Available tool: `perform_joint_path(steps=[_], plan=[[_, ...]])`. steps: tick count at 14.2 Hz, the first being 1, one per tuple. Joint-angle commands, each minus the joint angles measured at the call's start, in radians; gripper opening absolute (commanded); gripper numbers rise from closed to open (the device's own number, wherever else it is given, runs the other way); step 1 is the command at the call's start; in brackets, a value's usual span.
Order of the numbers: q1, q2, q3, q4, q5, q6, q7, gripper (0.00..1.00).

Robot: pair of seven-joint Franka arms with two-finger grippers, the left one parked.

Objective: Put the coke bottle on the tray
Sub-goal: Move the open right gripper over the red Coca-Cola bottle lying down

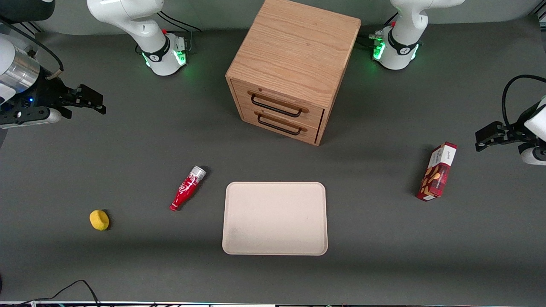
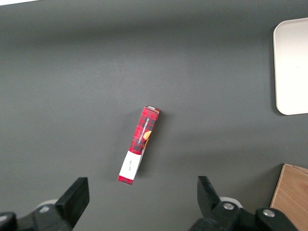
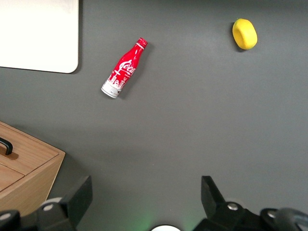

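Observation:
My right gripper grabs the coke bottle by its red labelled body (image 1: 186, 189) next, to set it on the tray (image 1: 275, 218).
The coke bottle (image 1: 187, 188) is slim and red with white script and a silvery end; it lies flat on the dark table beside the cream-beige tray (image 1: 275, 218), toward the working arm's end. It also shows in the right wrist view (image 3: 123, 69), as does a corner of the tray (image 3: 38, 33). My right gripper (image 1: 87, 101) hangs high at the working arm's end of the table, farther from the front camera than the bottle. It is open and empty, its fingers (image 3: 79, 197) spread wide over bare table.
A wooden drawer cabinet (image 1: 290, 68) with two drawers stands farther from the front camera than the tray. A yellow round object (image 1: 99, 220) lies beside the bottle toward the working arm's end. A red-and-white snack box (image 1: 437, 172) stands toward the parked arm's end.

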Motion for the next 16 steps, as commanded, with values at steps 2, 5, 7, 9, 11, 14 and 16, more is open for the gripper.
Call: perform_joint_path(steps=[2, 5, 7, 9, 11, 14, 16], plan=[[0.008, 0.026, -0.003, 0.042, -0.005, -0.012, 0.041, 1.00], [0.022, 0.073, 0.000, 0.073, -0.013, -0.026, 0.055, 1.00], [0.028, 0.092, 0.008, 0.079, -0.007, -0.024, 0.078, 1.00], [0.045, 0.179, 0.035, 0.164, -0.005, -0.018, 0.122, 1.00], [0.045, 0.327, 0.099, 0.307, -0.005, -0.023, 0.218, 1.00], [0.045, 0.441, 0.162, 0.375, -0.010, -0.012, 0.378, 1.00], [0.045, 0.484, 0.181, 0.366, -0.016, 0.038, 0.395, 1.00]])
